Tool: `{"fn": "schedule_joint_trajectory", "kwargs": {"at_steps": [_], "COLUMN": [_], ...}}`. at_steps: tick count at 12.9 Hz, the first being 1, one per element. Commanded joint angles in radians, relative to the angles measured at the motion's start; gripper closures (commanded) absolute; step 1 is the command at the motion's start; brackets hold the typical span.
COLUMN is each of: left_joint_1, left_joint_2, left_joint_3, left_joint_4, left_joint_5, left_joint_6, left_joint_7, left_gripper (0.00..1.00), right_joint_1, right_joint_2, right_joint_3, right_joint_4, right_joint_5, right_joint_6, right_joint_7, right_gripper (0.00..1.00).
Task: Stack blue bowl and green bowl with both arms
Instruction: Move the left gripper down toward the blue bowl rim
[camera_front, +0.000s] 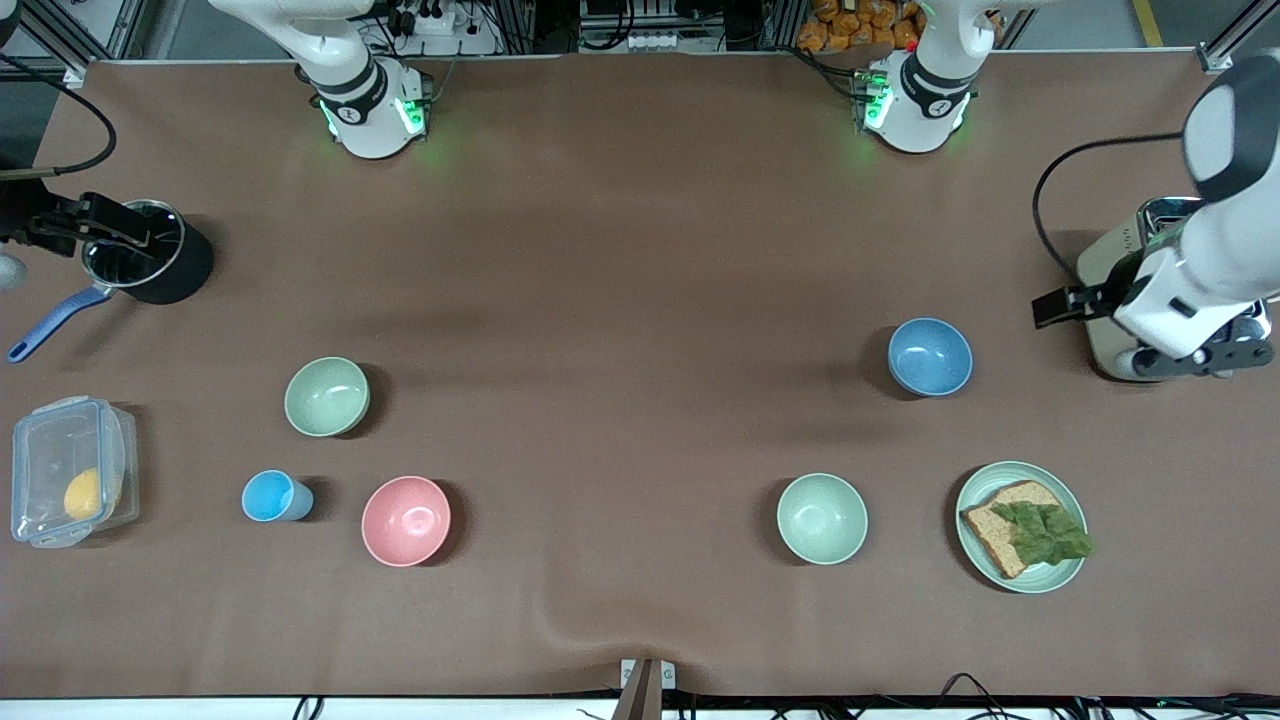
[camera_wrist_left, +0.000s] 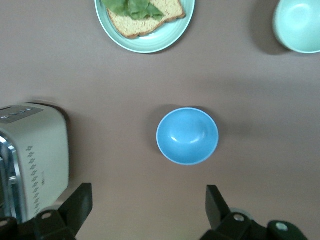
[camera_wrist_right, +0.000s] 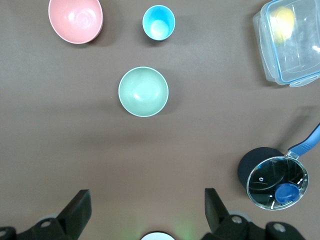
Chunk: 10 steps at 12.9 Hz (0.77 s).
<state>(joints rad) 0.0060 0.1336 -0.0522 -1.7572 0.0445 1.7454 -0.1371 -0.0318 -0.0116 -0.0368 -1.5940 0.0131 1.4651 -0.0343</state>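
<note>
The robot's left gripper next needs to grab the blue bowl by its rim (camera_front: 967, 344), so that the blue bowl can be stacked with the sage-green bowl (camera_front: 327, 396).
The blue bowl (camera_front: 930, 356) sits upright toward the left arm's end of the table; it also shows in the left wrist view (camera_wrist_left: 187, 135). The sage-green bowl (camera_front: 327, 396) sits upright toward the right arm's end and shows in the right wrist view (camera_wrist_right: 143, 91). My left gripper (camera_front: 1062, 305) hangs open and empty high over the toaster's edge, beside the blue bowl; in its wrist view (camera_wrist_left: 148, 207) the jaws stand wide apart. My right gripper (camera_front: 105, 222) hangs open and empty over the black pot; its jaws (camera_wrist_right: 145, 207) are also wide apart.
A paler mint bowl (camera_front: 822, 518) and a mint plate with bread and lettuce (camera_front: 1022, 526) lie nearer the camera than the blue bowl. A toaster (camera_front: 1110, 260) stands beside it. A pink bowl (camera_front: 406, 520), light-blue cup (camera_front: 272, 496), lidded container (camera_front: 68, 484) and black pot (camera_front: 150, 265) surround the green bowl.
</note>
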Motion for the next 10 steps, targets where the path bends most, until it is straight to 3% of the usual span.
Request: {"fn": "schedule_joint_trajectory", "kwargs": {"at_steps": [1, 3, 5, 10], "left_joint_1": [0.044, 0.048, 0.048, 0.086], "left_joint_2": [-0.031, -0.029, 0.007, 0.136], "left_joint_3": [-0.003, -0.001, -0.003, -0.008], "left_joint_4": [-0.192, -0.338, -0.412, -0.449], "left_joint_5": [-0.009, -0.009, -0.009, -0.012], "left_joint_6": [0.17, 0.346, 0.443, 0.577], "left_joint_7": [0.014, 0.014, 0.013, 0.028], "left_gripper": [0.0, 0.0, 0.0, 0.0], "right_joint_1": [-0.002, 0.001, 0.003, 0.001], "right_joint_2": [-0.004, 0.008, 0.027, 0.165], "right_joint_3": [0.006, 0.006, 0.006, 0.008], "right_joint_4": [-0.009, -0.011, -0.012, -0.021], "right_joint_5": [-0.019, -0.019, -0.019, -0.004], "right_joint_6": [0.0, 0.001, 0.012, 0.075], "right_joint_7": [0.005, 0.005, 0.005, 0.004], "right_gripper": [0.0, 0.0, 0.0, 0.0]}}
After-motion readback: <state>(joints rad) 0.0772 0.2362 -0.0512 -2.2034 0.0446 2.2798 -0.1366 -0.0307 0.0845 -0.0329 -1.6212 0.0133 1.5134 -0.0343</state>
